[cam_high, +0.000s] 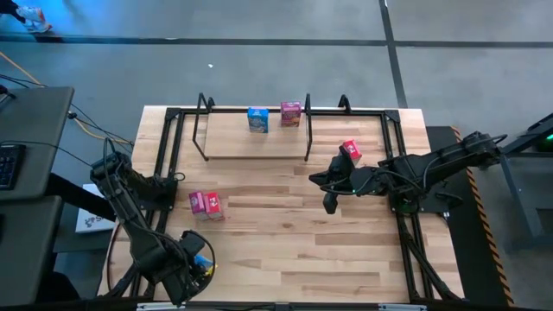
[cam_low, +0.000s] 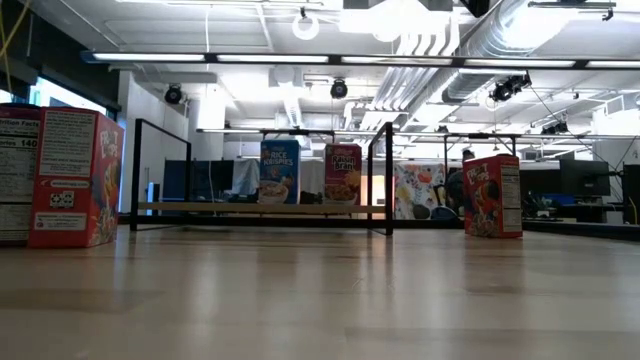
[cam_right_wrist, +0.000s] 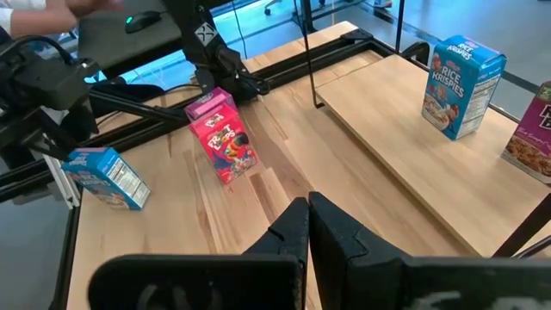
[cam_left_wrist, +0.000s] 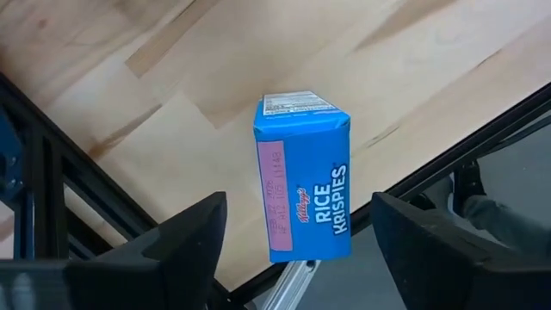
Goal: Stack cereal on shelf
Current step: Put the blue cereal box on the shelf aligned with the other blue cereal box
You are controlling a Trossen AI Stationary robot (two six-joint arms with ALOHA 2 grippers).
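My left gripper is going to grab the blue cereal box next by its end with the pink strip, to stack the box on the shelf.
My left gripper (cam_left_wrist: 301,215) hangs open over the table's near left corner, pointing down. A blue cereal box (cam_left_wrist: 303,176) stands upright on the table below its fingers. The shelf (cam_high: 225,142) stands at the far edge and carries an upright blue box (cam_high: 257,119) and a magenta box (cam_high: 291,113). A red box (cam_high: 350,151) stands on the table right of the shelf. A magenta box and a red box (cam_high: 206,203) stand at mid left. My right gripper (cam_right_wrist: 308,215) is shut and empty above the table's middle right.
Black frame rails (cam_high: 168,151) run along the table's left and right edges, and another passes close beside the blue cereal box. Bare planks (cam_high: 285,242) fill the middle and near part of the table. A desk with a keyboard (cam_high: 9,164) stands off the left side.
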